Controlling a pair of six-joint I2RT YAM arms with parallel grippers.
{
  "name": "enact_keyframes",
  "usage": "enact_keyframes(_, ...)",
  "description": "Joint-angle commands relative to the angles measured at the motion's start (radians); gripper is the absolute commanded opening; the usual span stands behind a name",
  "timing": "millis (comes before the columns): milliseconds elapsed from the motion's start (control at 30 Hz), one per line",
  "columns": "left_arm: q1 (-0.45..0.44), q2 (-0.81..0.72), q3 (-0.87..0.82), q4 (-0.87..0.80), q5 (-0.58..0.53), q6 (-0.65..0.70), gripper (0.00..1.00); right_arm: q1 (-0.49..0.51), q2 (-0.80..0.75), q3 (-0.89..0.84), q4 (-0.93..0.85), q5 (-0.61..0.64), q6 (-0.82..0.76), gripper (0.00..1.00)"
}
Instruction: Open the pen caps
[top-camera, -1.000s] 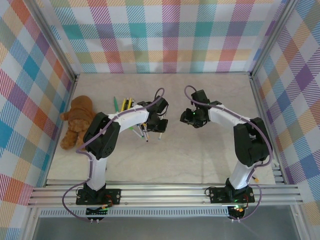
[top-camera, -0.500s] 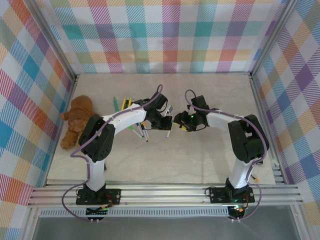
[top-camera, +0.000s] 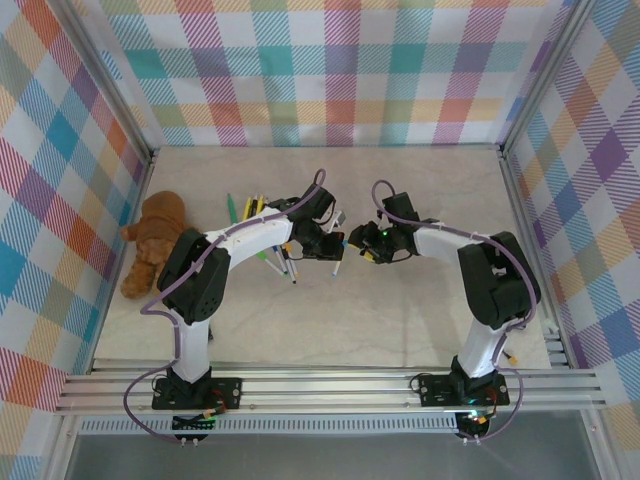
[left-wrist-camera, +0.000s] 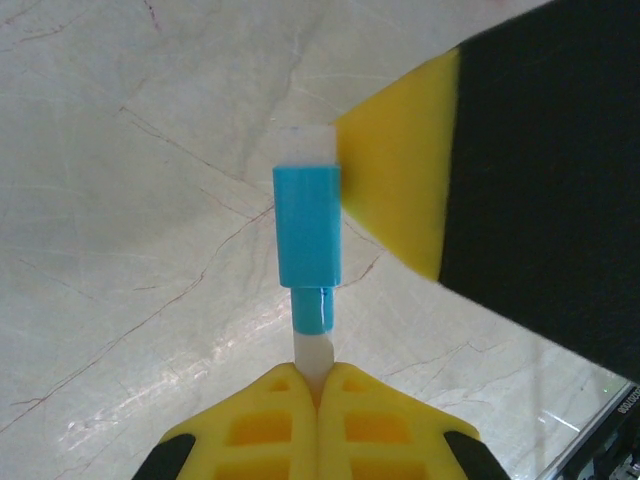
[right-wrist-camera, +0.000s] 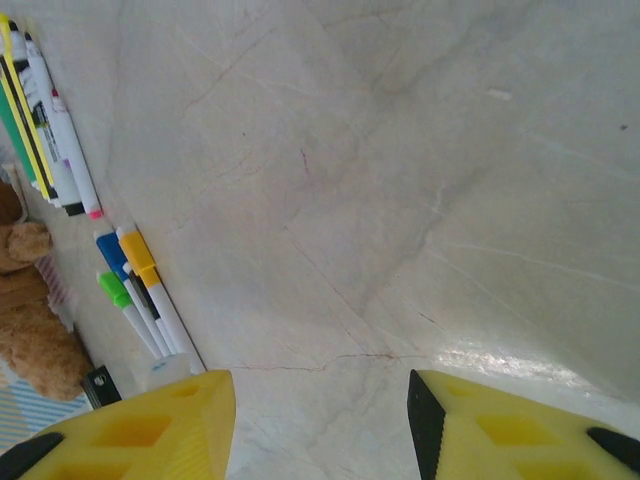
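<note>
I will use my right gripper to grab the blue cap (top-camera: 346, 243) and pull the pen open, while the pen's white body stays with my left gripper.
My left gripper (left-wrist-camera: 320, 378) is shut on the white barrel of a pen, held above the table. That pen's blue cap (left-wrist-camera: 308, 235) points away from the jaws. One yellow finger (left-wrist-camera: 400, 170) of my right gripper touches the cap's far right corner. In the top view the left gripper (top-camera: 323, 240) and right gripper (top-camera: 361, 241) meet at mid-table, with the held pen (top-camera: 337, 262) between them. The right gripper (right-wrist-camera: 320, 400) stands open, with bare table between its fingers. More pens with pink, blue, orange and green caps (right-wrist-camera: 125, 265) lie on the table to its left.
A brown teddy bear (top-camera: 155, 245) lies at the table's left edge, also visible as the bear (right-wrist-camera: 35, 340) in the right wrist view. Loose pens (top-camera: 252, 208) lie beside it, and others (top-camera: 280, 262) under the left arm. Checked walls enclose the marble table (top-camera: 400, 320).
Both grippers have come together at mid-table: the left moved right with the pen, the right moved left up to the cap. Over the last half second almost nothing shifted.
</note>
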Motion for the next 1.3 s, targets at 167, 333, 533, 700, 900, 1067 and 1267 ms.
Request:
enact_keyframes(167,-0.012,0.016,0.000,-0.017,0.024,0.017,0.00,0.014,-0.082,0.003,-0.006,0.046,-0.012,0.51)
enact_keyframes(333,-0.016,0.020,0.012,-0.018,0.025,0.016,0.00,0.034,-0.054,0.007,0.012,0.016,-0.009,0.51)
enact_keyframes(533,-0.027,0.020,0.024,-0.028,0.024,0.019,0.00,0.062,-0.020,0.021,0.045,-0.013,0.000,0.50)
enact_keyframes(700,-0.027,0.018,0.021,-0.028,0.021,0.019,0.00,0.083,0.020,0.049,0.042,-0.025,0.005,0.48)
enact_keyframes(900,-0.027,0.004,0.016,-0.033,0.019,0.025,0.00,0.084,0.046,0.051,0.065,-0.045,0.021,0.16)
enact_keyframes(1067,-0.028,0.002,0.008,-0.030,0.018,0.028,0.00,0.084,0.068,0.042,0.110,-0.088,0.045,0.05)
enact_keyframes(1267,-0.027,-0.007,-0.029,0.007,0.016,0.005,0.17,0.084,0.063,0.027,0.133,-0.088,0.076,0.00)
